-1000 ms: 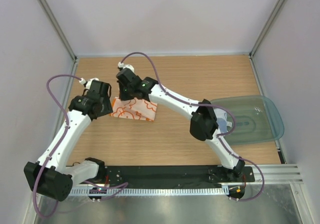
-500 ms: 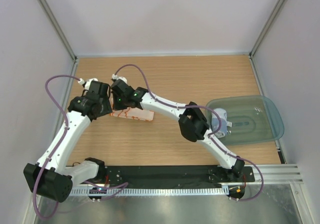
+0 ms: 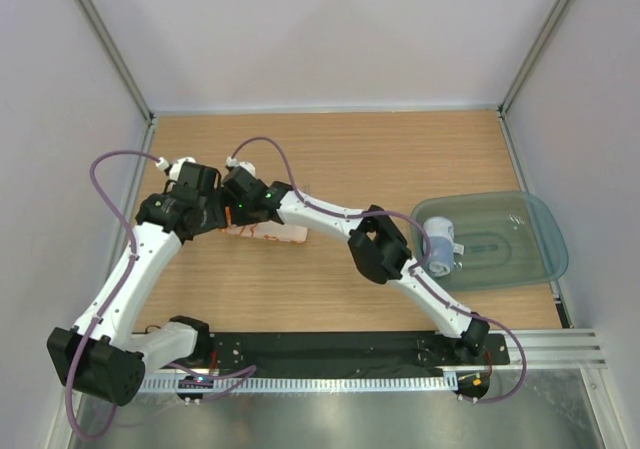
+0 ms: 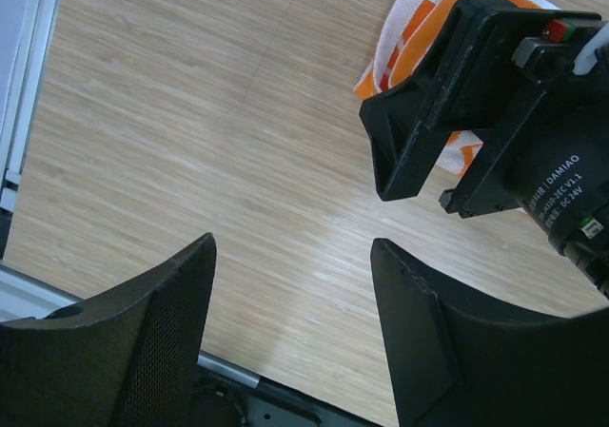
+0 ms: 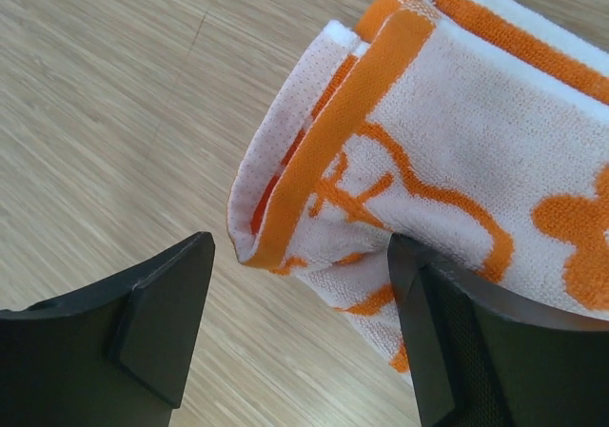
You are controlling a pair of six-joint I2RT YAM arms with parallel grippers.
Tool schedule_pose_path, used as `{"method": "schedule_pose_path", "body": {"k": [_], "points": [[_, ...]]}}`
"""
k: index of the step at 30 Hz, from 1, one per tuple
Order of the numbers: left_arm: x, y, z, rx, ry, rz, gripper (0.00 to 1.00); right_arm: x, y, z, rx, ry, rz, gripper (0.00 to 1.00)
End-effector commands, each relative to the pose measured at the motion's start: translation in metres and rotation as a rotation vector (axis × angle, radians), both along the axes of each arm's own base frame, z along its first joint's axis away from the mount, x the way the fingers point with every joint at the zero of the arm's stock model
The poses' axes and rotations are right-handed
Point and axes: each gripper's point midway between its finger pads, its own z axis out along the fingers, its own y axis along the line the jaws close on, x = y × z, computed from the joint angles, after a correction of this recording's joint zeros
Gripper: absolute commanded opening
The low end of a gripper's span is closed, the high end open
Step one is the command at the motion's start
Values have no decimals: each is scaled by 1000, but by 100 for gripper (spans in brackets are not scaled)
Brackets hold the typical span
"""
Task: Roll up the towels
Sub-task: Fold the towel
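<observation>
My right gripper grabs the orange-and-white towel [image 3: 280, 233] by the corner of its folded end next, leaving the rest free for straightening and rolling.
An orange-and-white patterned towel [image 3: 280, 233] lies partly rolled on the wooden table, left of centre. My right gripper [image 5: 300, 294] stands open over the towel's rolled end [image 5: 381, 142], which lies loose between the fingers [image 5: 157, 318]. In the top view the right gripper [image 3: 238, 209] sits at the towel's left end. My left gripper [image 4: 290, 284] is open just to the left of it, over bare wood, holding nothing. The towel [image 4: 409, 18] and the right gripper [image 4: 476, 94] show ahead in the left wrist view. A rolled pale blue towel [image 3: 440, 245] lies in the tray.
A translucent green tray [image 3: 530, 239] sits at the table's right edge. Grey walls enclose the table on three sides. A black rail [image 3: 330, 351] with the arm bases runs along the near edge.
My right gripper moved left and down over the towel and opened. The left gripper stayed in place, open.
</observation>
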Motion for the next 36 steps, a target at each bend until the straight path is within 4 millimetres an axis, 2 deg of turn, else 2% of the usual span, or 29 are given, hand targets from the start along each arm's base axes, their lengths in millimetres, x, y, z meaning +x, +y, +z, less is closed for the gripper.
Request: {"method": "schedule_pose_path", "body": {"k": [1,2,4,5,8,9,10,11,12,13,14,15,16,17,19,20,23,28,33,36], "points": [[1,9,2,34,-13,23,68,11,6,91,139,-122,4,82],[1,9,2,35,-12,25,68,11,1,119,172,-151,-1,83],[0,10,1,40,-8,29,68,8,-12,130,156,-166,-3,85],[0,10,1,41,-7,33,68,7,-22,149,158,-187,-16,86],[0,11,0,45,-3,37,68,0,-51,152,83,-186,-49,86],[0,11,0,48,-2,39,68,-2,-74,147,37,-185,-88,86],[0,11,0,50,-1,38,68,-3,-87,145,19,-178,-119,87],[1,11,0,50,-2,40,68,-7,-110,118,-60,-151,-155,86],[1,11,-1,50,1,39,68,-2,-138,119,-111,-146,-219,87],[0,11,-1,52,4,40,68,-2,-154,109,-143,-114,-257,86],[1,11,-1,52,4,40,68,-9,-175,82,-193,-46,-295,84],[1,11,-2,53,8,40,68,-1,-192,73,-189,-10,-341,83],[1,12,-3,53,11,42,68,-7,-195,73,-146,35,-327,79],[1,11,-4,54,16,39,68,-15,-208,49,-162,88,-337,78],[2,11,-5,53,18,39,68,-13,-208,44,-95,129,-329,77],[1,11,-5,54,19,39,68,-18,-211,35,-99,157,-323,77],[1,11,-5,57,20,39,68,-17,-204,24,-65,197,-312,77],[1,12,-3,57,8,43,68,-9,-195,15,-54,201,-321,76],[2,13,-1,60,3,49,68,-19,-180,0,-32,273,-283,74],[1,13,-2,60,5,49,68,-29,-176,-9,-39,297,-278,68]]}}
